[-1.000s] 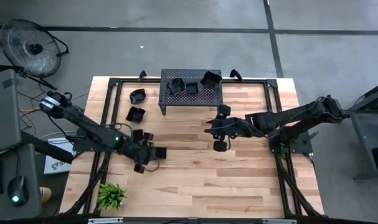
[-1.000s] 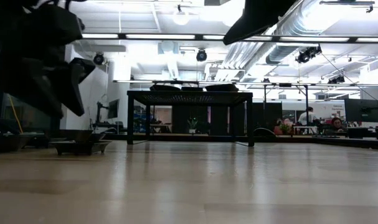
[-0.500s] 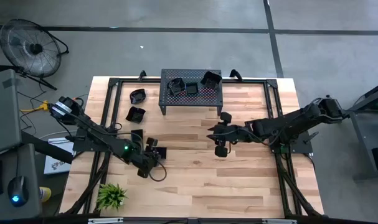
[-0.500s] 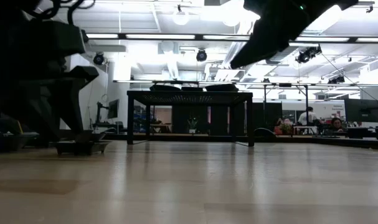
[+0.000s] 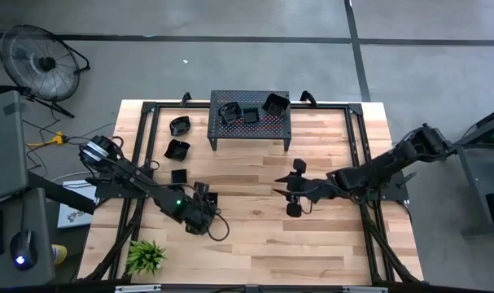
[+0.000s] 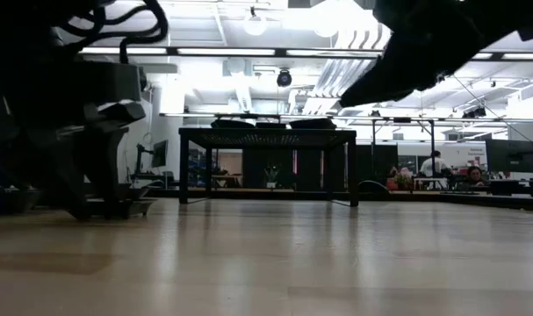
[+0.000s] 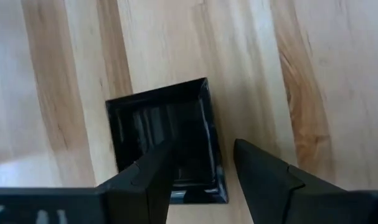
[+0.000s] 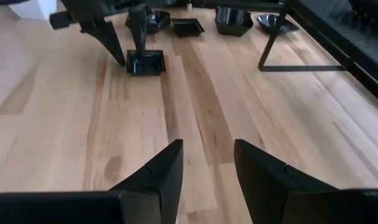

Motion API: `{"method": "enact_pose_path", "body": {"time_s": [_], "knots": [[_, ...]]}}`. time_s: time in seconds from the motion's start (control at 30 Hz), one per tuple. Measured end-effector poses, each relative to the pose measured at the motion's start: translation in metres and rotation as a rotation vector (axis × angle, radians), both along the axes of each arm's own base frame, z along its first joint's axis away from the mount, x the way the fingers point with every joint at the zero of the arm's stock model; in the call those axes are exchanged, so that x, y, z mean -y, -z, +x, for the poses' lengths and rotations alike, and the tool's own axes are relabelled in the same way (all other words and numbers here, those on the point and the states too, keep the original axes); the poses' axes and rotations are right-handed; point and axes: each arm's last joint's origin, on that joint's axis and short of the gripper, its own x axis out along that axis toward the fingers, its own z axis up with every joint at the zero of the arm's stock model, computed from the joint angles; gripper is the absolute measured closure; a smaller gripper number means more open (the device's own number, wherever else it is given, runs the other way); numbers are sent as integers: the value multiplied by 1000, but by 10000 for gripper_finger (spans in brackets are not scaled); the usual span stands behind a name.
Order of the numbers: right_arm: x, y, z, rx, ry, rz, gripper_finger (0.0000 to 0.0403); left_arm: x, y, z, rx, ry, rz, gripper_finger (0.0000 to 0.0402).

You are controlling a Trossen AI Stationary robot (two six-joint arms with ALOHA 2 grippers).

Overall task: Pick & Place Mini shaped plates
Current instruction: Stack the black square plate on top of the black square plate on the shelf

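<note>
Both fingers of my left gripper reach down past its rim (image 7: 214,130), one inside, one outside, so it is time to close on the square plate now.
A small square black plate (image 7: 167,130) lies flat on the wood, left of the table's middle (image 5: 213,196). My left gripper (image 7: 202,146) points steeply down at it, open, one finger over its inside and the other outside one rim; the right wrist view shows this too (image 8: 131,59). Three more mini plates (image 5: 179,176), (image 5: 177,149), (image 5: 180,126) lie on the table farther back. Others (image 5: 251,113) sit on the black perforated stand (image 5: 255,127). My right gripper (image 5: 284,189) hovers open over the table's middle with nothing between its fingers (image 8: 207,146). My left gripper has its fingers on either side of the square plate's rim (image 7: 217,155), coming from above and slanting. Whether they touch the plate I cannot tell. The plate lies flat on the table.
The stand's legs (image 8: 269,43) rise at the far middle of the table. A small green plant (image 5: 146,255) sits at the near left corner. Bare wood spreads across the near half and the right side.
My left gripper has gone down and toward the near edge, tipping to point more steeply down, and now stands at the square plate. My right gripper has sunk and shifted toward the near edge. Both have stayed open, and no plate has moved.
</note>
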Motion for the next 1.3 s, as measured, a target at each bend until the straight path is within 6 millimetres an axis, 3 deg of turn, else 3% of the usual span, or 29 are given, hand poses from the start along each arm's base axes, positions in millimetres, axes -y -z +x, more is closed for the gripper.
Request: {"method": "enact_pose_path", "body": {"time_s": [0.37, 0.9, 1.13, 1.3], "knots": [[-6, 4, -5, 2, 22, -36, 265, 2, 1, 5, -16, -27, 40, 246], [-6, 4, -5, -2, 19, -37, 265, 2, 2, 4, -49, -19, 12, 392], [-6, 4, -5, -2, 18, -37, 265, 3, 0, 4, -54, -16, 15, 396], [-6, 4, -5, -3, 19, -38, 265, 7, -16, 13, -48, 30, 50, 396]]}}
